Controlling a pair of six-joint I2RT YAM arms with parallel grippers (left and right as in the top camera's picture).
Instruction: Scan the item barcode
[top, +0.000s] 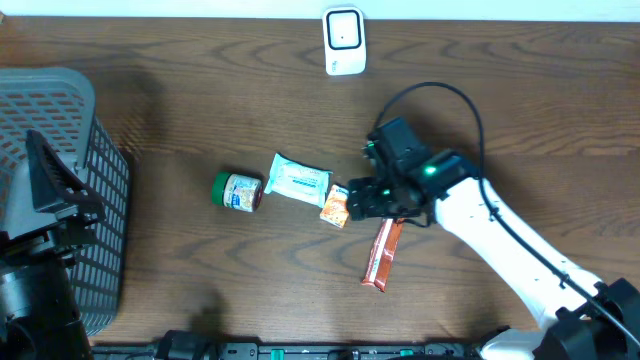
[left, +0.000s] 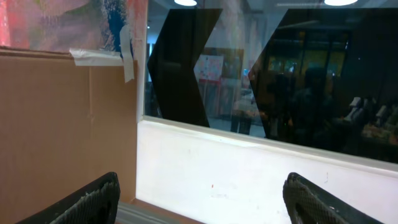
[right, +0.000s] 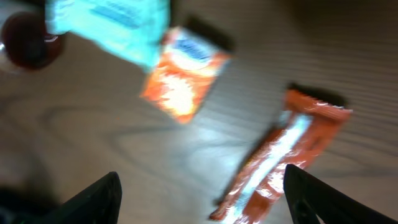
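Note:
The robot's right gripper should next grab the red-orange bar wrapper by its end nearer the scanner, so that the wrapper's long body stays uncovered for the barcode scan.
A white barcode scanner (top: 344, 41) stands at the table's far edge. Four items lie mid-table: a green-lidded jar (top: 237, 191), a teal packet (top: 299, 181), a small orange packet (top: 335, 206) and a long red-orange bar wrapper (top: 383, 253). My right gripper (top: 385, 205) hovers over the wrapper's upper end. In the right wrist view the right gripper (right: 202, 205) is open and holds nothing. The wrapper (right: 280, 162) lies flat on the wood below, near the right finger, with the orange packet (right: 183, 81) beyond it. My left gripper (left: 202, 202) is open and empty, facing a wall and window.
A grey mesh basket (top: 70, 150) stands at the left edge, with the left arm (top: 40, 290) in front of it. The right arm (top: 510, 240) reaches in from the lower right corner. Bare wood lies between the items and the scanner.

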